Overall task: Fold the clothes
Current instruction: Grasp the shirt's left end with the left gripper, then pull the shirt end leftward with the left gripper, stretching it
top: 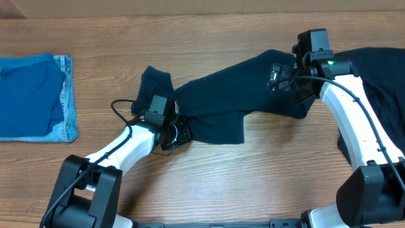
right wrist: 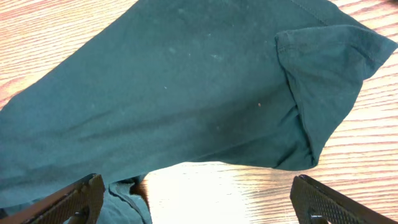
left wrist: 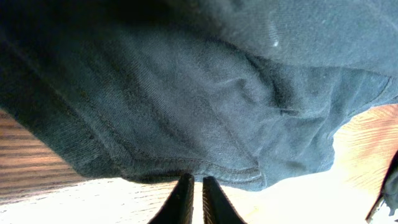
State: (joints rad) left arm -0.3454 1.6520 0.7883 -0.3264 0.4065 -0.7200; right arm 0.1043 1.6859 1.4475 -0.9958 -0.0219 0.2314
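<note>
I should next grab the dark navy shirt (top: 234, 88) by its near hem edge (top: 199, 140) with my left gripper, to pull the bunched cloth leftward for folding.
A dark navy shirt (top: 234, 88) lies stretched across the middle of the table, one sleeve (top: 155, 85) pointing to the far left. My left gripper (top: 172, 131) is at the shirt's near-left hem. In the left wrist view its fingers (left wrist: 194, 183) are shut to a thin slit, tips touching the hem (left wrist: 205, 168), with no cloth seen between them. My right gripper (top: 283, 76) hovers over the shirt's right part. In the right wrist view it (right wrist: 199, 190) is wide open and empty above the shirt (right wrist: 186, 93) and a sleeve (right wrist: 323, 50).
A folded blue garment (top: 28, 95) lies on a folded denim piece (top: 67, 95) at the far left. Another dark garment (top: 380, 76) is heaped at the right edge, under my right arm. Bare wood table (top: 266, 171) runs along the front.
</note>
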